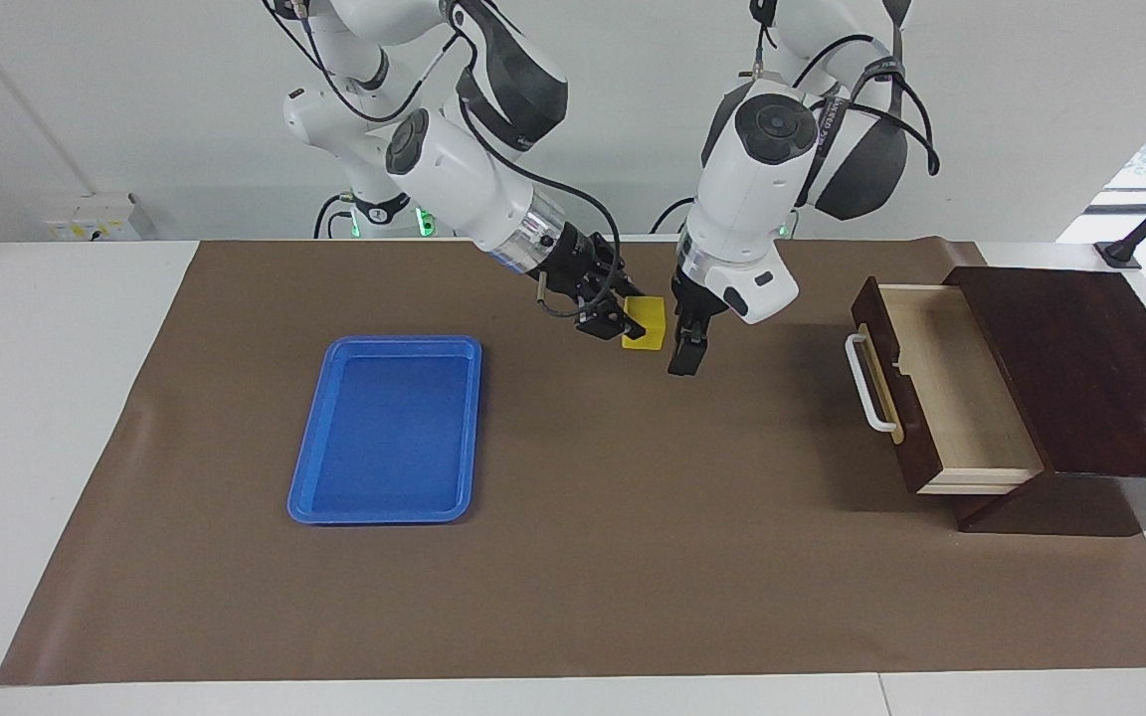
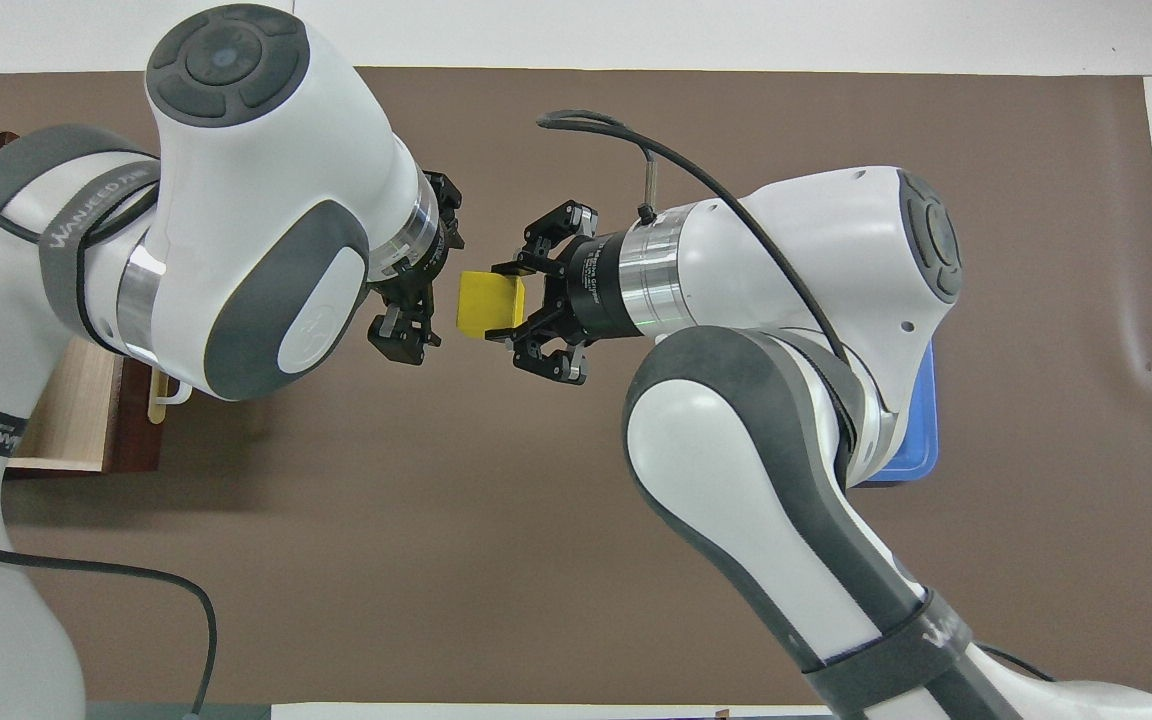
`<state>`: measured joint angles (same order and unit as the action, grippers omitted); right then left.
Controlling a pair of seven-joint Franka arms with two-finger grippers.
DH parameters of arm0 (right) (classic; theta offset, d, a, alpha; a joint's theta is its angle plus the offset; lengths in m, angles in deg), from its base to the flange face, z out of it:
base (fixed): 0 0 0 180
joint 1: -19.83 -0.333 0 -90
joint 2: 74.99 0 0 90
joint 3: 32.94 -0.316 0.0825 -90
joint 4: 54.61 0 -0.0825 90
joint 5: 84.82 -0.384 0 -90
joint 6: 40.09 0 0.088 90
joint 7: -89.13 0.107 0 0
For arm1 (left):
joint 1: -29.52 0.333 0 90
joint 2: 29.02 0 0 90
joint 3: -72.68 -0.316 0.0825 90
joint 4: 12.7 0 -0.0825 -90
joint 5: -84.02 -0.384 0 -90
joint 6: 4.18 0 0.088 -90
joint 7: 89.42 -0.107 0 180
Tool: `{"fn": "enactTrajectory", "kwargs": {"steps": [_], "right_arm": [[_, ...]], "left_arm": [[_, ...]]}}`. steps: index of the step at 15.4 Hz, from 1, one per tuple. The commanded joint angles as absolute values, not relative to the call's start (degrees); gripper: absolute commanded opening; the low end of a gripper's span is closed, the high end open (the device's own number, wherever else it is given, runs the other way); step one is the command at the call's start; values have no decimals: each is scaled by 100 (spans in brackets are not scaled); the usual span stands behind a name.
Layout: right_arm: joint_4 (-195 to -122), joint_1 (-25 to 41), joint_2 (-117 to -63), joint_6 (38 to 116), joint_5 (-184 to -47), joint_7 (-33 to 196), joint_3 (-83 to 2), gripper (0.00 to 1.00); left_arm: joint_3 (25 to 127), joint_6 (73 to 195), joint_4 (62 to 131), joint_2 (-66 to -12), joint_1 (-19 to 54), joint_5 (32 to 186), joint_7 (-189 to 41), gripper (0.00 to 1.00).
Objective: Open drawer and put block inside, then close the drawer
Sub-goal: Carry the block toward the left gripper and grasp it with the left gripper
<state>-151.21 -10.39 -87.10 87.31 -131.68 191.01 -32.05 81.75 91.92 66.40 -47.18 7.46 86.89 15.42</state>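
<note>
My right gripper's fingers cover one end of the yellow block, so my left gripper should grab the block by its bare protruding end [image 2: 471,304] next.
The drawer [image 1: 951,388] stands pulled open from its dark wooden box [image 1: 1080,368] at the left arm's end of the table, its pale inside bare; the overhead view shows part of it [image 2: 66,420] under the left arm. My right gripper [image 1: 613,320] is shut on the yellow block [image 1: 645,323] and holds it over the mat's middle, also in the overhead view [image 2: 489,305]. My left gripper [image 1: 684,350] points down right beside the block, on the drawer's side, open and empty. In the overhead view the two grippers [image 2: 521,303] [image 2: 426,290] face each other across the block.
A flat blue tray [image 1: 389,428] lies on the brown mat toward the right arm's end; the right arm hides most of it in the overhead view [image 2: 921,440]. The drawer's white handle [image 1: 866,383] juts toward the mat's middle.
</note>
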Motion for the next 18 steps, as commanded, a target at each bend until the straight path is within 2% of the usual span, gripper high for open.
{"fn": "enactTrajectory", "kwargs": {"steps": [1, 18], "right_arm": [[-15024, -1023, -8738, 8691, -13070, 19258, -3206, 0], [-15015, -1032, -8738, 8700, -13079, 19266, -3206, 0]], "left_arm": [[8094, 9119, 6482, -4774, 667, 8552, 1867, 100], [8085, 8670, 6157, -4845, 236, 8376, 2563, 100]]}}
